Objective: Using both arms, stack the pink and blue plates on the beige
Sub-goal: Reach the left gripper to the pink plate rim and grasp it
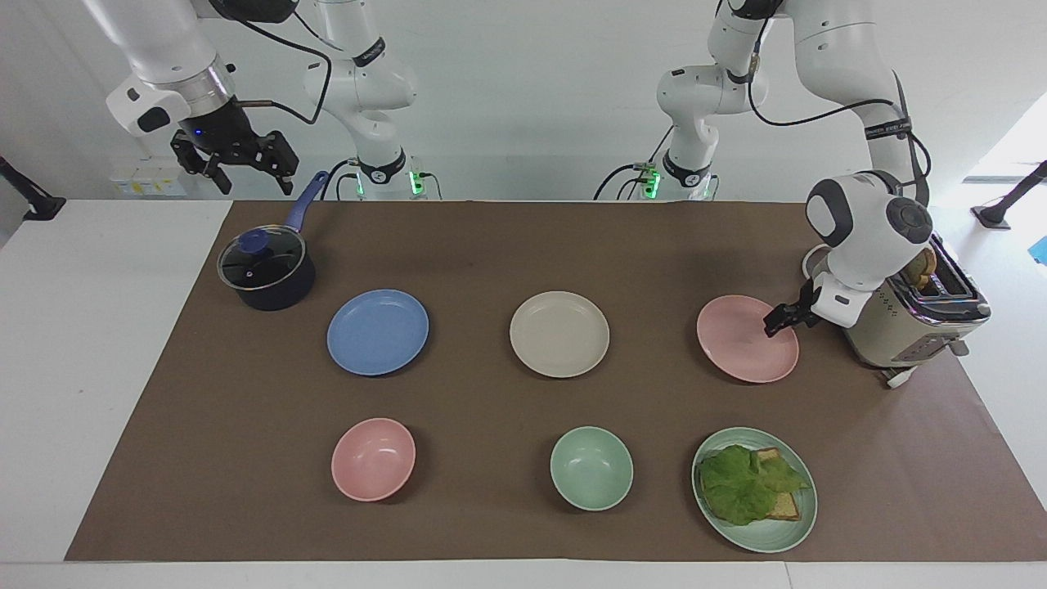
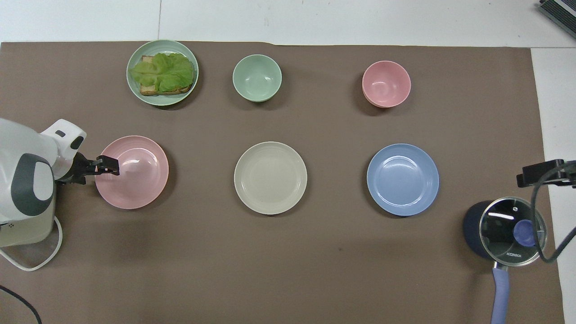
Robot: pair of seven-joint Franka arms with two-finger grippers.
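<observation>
The plate's broad side [image 2: 137,175] is far wider than the open fingers. My left gripper next needs to grab the pink plate by its thin rim [image 2: 97,180] to stack it.
Three plates lie in a row on the brown mat: the blue plate [image 1: 378,331] [image 2: 402,179] toward the right arm's end, the beige plate [image 1: 559,334] [image 2: 270,177] in the middle, the pink plate [image 1: 746,339] [image 2: 135,173] toward the left arm's end. My left gripper [image 1: 777,321] [image 2: 108,165] is low at the pink plate's rim on the toaster side, open, and the plate lies flat. My right gripper [image 1: 237,168] [image 2: 540,173] hangs open, high over the table edge beside the pot, holding nothing.
A beige toaster [image 1: 900,315] with bread stands by the left arm's wrist. A dark lidded pot [image 1: 266,270] with a blue handle sits near the blue plate. Farther from the robots lie a pink bowl [image 1: 373,458], a green bowl [image 1: 591,468] and a green plate [image 1: 789,532] with lettuce.
</observation>
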